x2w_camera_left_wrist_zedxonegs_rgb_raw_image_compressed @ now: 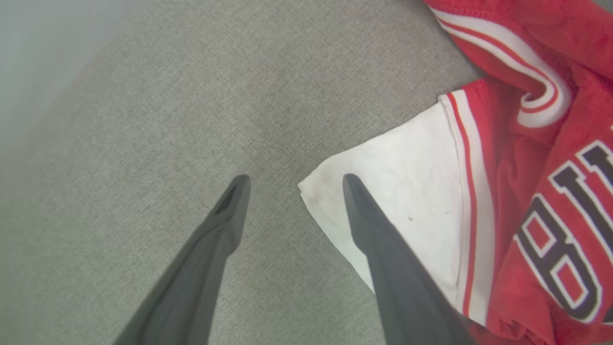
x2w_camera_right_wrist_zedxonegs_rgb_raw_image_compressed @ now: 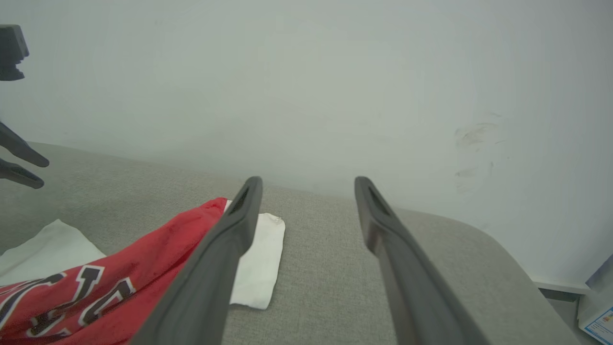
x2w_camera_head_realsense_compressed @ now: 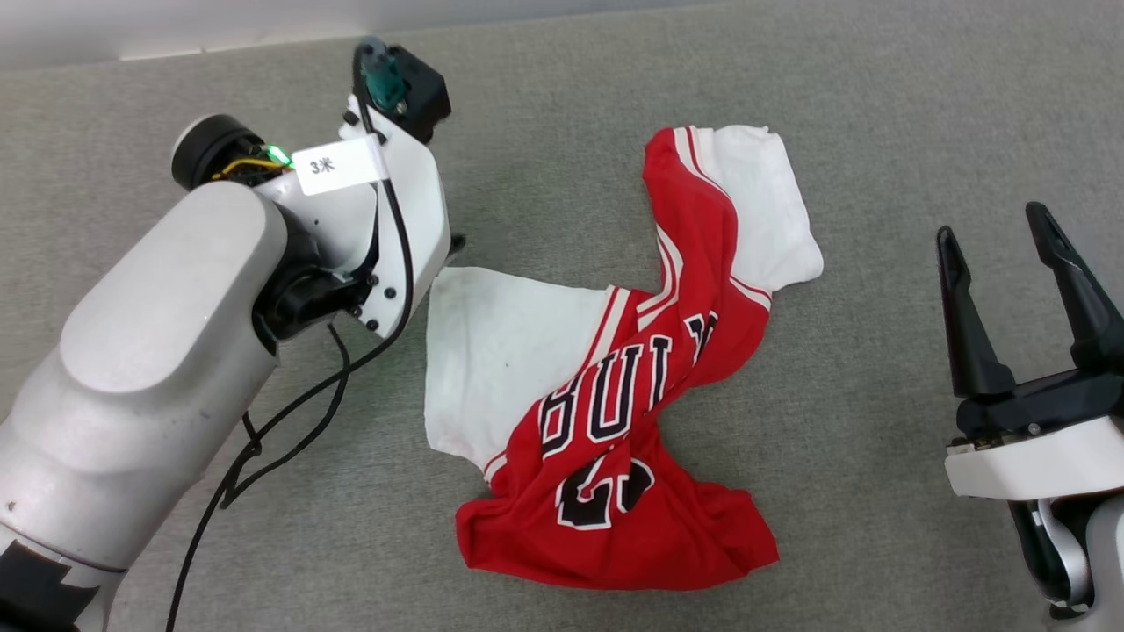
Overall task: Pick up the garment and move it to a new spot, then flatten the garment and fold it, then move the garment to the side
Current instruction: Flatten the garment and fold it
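Observation:
My left gripper pinches the garment by the free corner of its flat white sleeve (x2w_camera_head_realsense_compressed: 443, 278) next, since the garment's red body (x2w_camera_head_realsense_compressed: 643, 405) lies twisted and bunched.
The garment (x2w_camera_head_realsense_compressed: 615, 412) lies crumpled and twisted in the middle of the grey padded surface (x2w_camera_head_realsense_compressed: 878, 105). It is red, with white sleeves and black lettering facing up. My left gripper (x2w_camera_left_wrist_zedxonegs_rgb_raw_image_compressed: 295, 184) is open and hangs low over the corner of the near white sleeve (x2w_camera_left_wrist_zedxonegs_rgb_raw_image_compressed: 407, 191). One finger (x2w_camera_left_wrist_zedxonegs_rgb_raw_image_compressed: 378, 239) is above the cloth and the other above bare surface. In the head view the left wrist (x2w_camera_head_realsense_compressed: 386, 202) hides those fingers. My right gripper (x2w_camera_head_realsense_compressed: 990, 222) is open, well to the right of the garment (x2w_camera_right_wrist_zedxonegs_rgb_raw_image_compressed: 119, 273), with nothing between its fingers (x2w_camera_right_wrist_zedxonegs_rgb_raw_image_compressed: 230, 249).
A pale wall (x2w_camera_right_wrist_zedxonegs_rgb_raw_image_compressed: 335, 86) runs along the far edge of the surface. A black cable (x2w_camera_head_realsense_compressed: 290, 412) trails from the left arm. In the right wrist view the surface's rounded edge (x2w_camera_right_wrist_zedxonegs_rgb_raw_image_compressed: 517, 268) drops to the floor, where a printed sheet (x2w_camera_right_wrist_zedxonegs_rgb_raw_image_compressed: 598, 321) lies.

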Tool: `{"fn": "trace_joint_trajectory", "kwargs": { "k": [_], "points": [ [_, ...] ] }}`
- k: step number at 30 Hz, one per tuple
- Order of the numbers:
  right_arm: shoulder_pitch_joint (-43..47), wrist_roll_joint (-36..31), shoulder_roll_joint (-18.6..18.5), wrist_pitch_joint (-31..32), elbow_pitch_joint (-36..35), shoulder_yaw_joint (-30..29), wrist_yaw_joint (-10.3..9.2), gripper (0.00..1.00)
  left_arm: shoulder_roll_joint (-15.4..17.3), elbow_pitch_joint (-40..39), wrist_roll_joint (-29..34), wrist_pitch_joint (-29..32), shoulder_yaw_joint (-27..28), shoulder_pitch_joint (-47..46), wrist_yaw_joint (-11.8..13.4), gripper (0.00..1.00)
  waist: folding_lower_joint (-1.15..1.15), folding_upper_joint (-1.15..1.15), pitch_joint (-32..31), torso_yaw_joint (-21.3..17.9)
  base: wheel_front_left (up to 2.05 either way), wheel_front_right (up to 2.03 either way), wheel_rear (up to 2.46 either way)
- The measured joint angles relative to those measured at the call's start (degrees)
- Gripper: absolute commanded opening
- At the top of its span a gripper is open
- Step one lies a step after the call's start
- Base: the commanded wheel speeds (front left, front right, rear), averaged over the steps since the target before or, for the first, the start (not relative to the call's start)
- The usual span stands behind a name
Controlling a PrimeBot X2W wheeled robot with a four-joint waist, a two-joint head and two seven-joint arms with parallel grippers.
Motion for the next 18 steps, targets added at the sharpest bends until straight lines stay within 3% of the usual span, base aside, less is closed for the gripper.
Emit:
{"fn": "trace_joint_trajectory", "kwargs": {
  "k": [5,13,14,18],
  "points": [
    [-0.2,-0.4,0.4,-0.4,0.4,1.0,0.0,1.0,1.3,2.8,-3.7,4.6,-6.2,-2.1,0.0,1.0,0.0,0.0,2.2,-1.9,0.0,0.0,0.0],
    [-1.8,-0.6,0.7,-1.1,2.2,2.2,0.01,1.0,3.1,5.7,-7.3,6.9,-15.8,-3.6,0.0,1.0,0.0,0.0,5.0,-4.3,0.0,0.0,0.0],
    [-2.1,-0.5,0.6,-1.1,2.4,2.2,0.0,1.0,3.4,5.7,-7.8,7.0,-16.6,-3.9,0.0,0.0,0.0,0.0,5.1,-4.4,0.0,0.0,0.0],
    [-2.5,-0.4,-0.2,-1.1,3.2,1.3,0.01,1.0,4.7,5.5,-10.0,3.3,-18.4,-4.4,0.0,0.0,0.0,0.0,4.4,-4.0,0.0,0.0,0.0]
  ]
}}
